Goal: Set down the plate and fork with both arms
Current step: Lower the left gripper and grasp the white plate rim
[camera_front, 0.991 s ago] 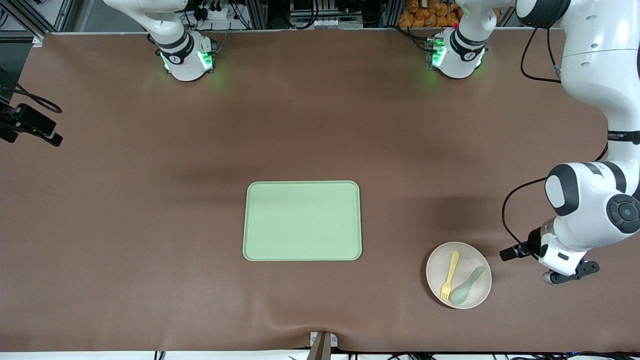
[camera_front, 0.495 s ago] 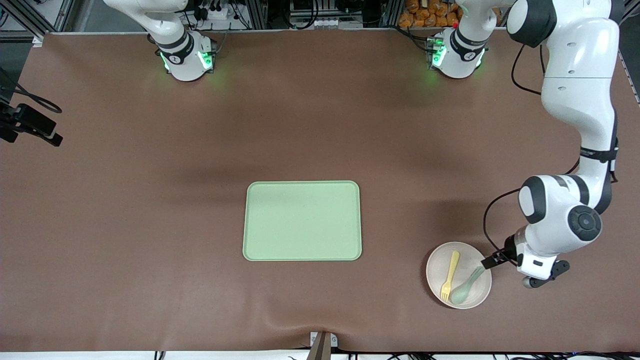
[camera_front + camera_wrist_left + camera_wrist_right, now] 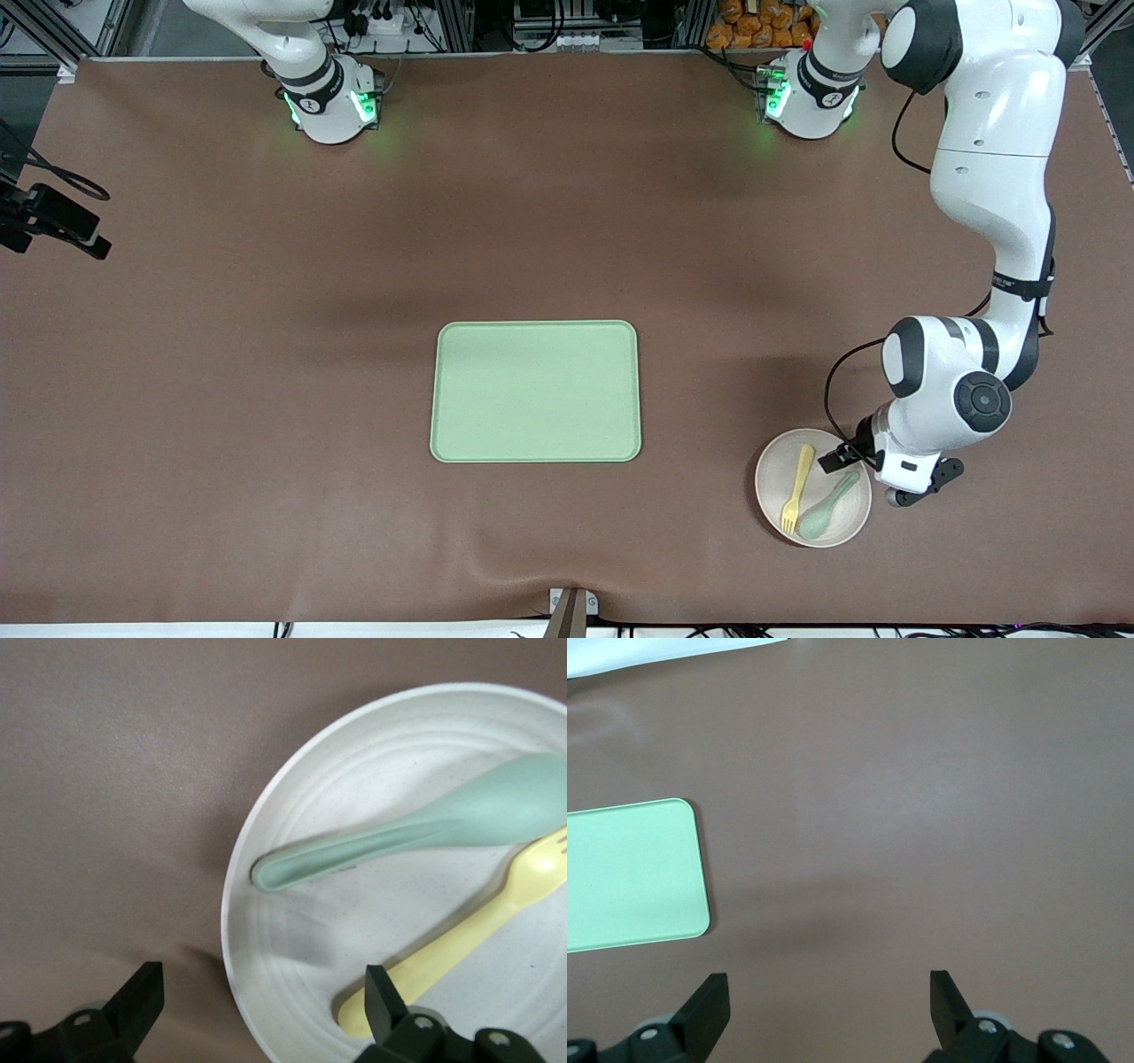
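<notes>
My left gripper should close on the cream-white plate [image 3: 372,921] now. Its fingers are on both sides of the plate's rim [image 3: 229,967] in the left wrist view, so it would hold the plate if it closed now.
The cream-white plate [image 3: 775,478] lies near the front edge toward the left arm's end of the table. On it lie the pale yellow fork [image 3: 797,489] and a pale green spoon [image 3: 830,507]. My left gripper [image 3: 886,474] hangs low over the plate's edge. In the left wrist view it [image 3: 261,1005] is open. One finger is outside the plate's [image 3: 372,921] rim, the other over the fork's [image 3: 461,943] handle end, beside the spoon [image 3: 416,828]. My right gripper [image 3: 828,1005] is open and empty, high over bare table.
The pale green tray [image 3: 535,391] lies empty at mid-table; its corner shows in the right wrist view [image 3: 629,873]. My black right gripper juts in at the right arm's end. A small bracket [image 3: 571,611] sits at the table's front edge.
My left arm has swung in from the left arm's end of the table, bringing its gripper up to the plate's edge. The plate, fork and spoon have not moved.
</notes>
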